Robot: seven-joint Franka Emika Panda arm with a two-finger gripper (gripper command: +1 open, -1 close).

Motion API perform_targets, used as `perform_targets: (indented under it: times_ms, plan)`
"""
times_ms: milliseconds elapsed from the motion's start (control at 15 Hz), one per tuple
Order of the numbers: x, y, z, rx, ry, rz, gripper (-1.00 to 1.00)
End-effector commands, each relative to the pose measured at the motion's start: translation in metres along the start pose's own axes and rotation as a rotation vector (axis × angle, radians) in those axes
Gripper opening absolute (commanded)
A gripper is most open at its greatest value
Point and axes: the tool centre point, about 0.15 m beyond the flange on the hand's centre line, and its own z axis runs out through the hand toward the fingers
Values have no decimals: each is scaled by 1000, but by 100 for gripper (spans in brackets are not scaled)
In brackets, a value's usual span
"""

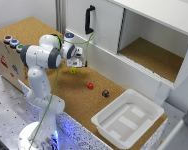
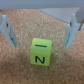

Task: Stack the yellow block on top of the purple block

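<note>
I need to stack the yellow block on the purple block next, so I should grip the yellow block with my gripper by the sides on either side of its N-marked side (image 1: 74, 71).
The yellow block (image 2: 40, 52) lies on the cork surface in the wrist view, a bright cube with dark marks on its faces. It sits between my two fingers (image 2: 10, 35), roughly centred, and both fingers stand well apart from it. My gripper (image 2: 40, 36) is open and holds nothing. In the exterior view the gripper (image 1: 76, 63) hovers just above the yellow block (image 1: 73, 70). The red cube (image 1: 90, 85) and the purple block (image 1: 105, 93) lie further toward the exterior view's right, apart from each other.
A white plastic bin (image 1: 128, 120) stands at the exterior view's right on the cork table. A white cabinet (image 1: 144, 35) with an open compartment and a black handle (image 1: 88, 20) rises behind. A panel with coloured buttons (image 1: 11, 42) sits at the left.
</note>
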Motion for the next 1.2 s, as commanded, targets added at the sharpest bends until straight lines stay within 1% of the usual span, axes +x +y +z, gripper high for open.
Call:
perform_targets:
  times_ms: [0,67,133,333,400,667,933,1067,1133]
  plan:
    - [-3,10,22,-57,-114,27,-100]
    - [-5,10,23,-39,-110,16,-100]
    - [-6,11,24,-53,-112,28,-100]
    - [-5,12,27,-68,-112,28,-100]
    - [-6,10,28,-84,-114,17,-100]
    - [-6,8,29,-80,-105,17,-100]
    - [-6,9,16,-84,-75,45,-100]
    - [-7,10,2,-106,-50,55,-100]
    - [-9,13,-7,-107,-37,69,-100]
